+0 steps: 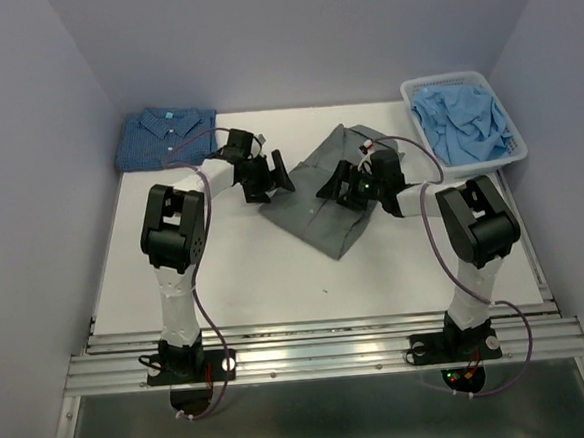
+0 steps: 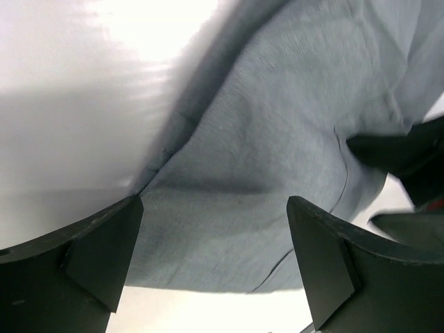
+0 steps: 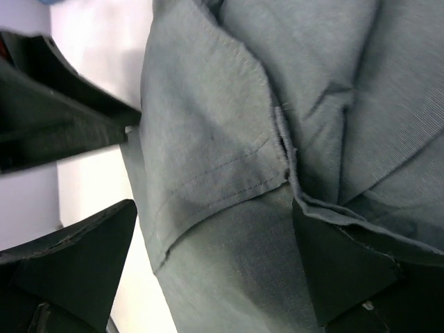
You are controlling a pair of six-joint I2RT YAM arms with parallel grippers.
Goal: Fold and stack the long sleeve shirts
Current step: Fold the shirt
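My left gripper grabs the slate-grey shirt (image 1: pixel 324 217) by its outer edge where the seam meets it next, to fold that side of the shirt across.
The slate-grey long sleeve shirt (image 1: pixel 324 217) lies partly folded and crumpled in the middle of the table. My left gripper (image 1: pixel 271 182) hovers open over its left edge, and the left wrist view shows grey cloth (image 2: pixel 277 139) spread below the wide-apart fingers (image 2: pixel 104 257). My right gripper (image 1: pixel 336 189) stands open over the shirt's middle, facing the left one. In the right wrist view a stitched hem fold (image 3: pixel 222 159) lies between its fingers (image 3: pixel 340 270). Neither holds anything. The dark blue checked shirt (image 1: pixel 166 136) lies folded at the back left corner.
A white plastic basket (image 1: pixel 508 116) with light blue garments (image 1: pixel 461 122) stands at the back right. White tabletop (image 1: pixel 246 272) stretches in front of the grey shirt. Walls close in on the left, back and right.
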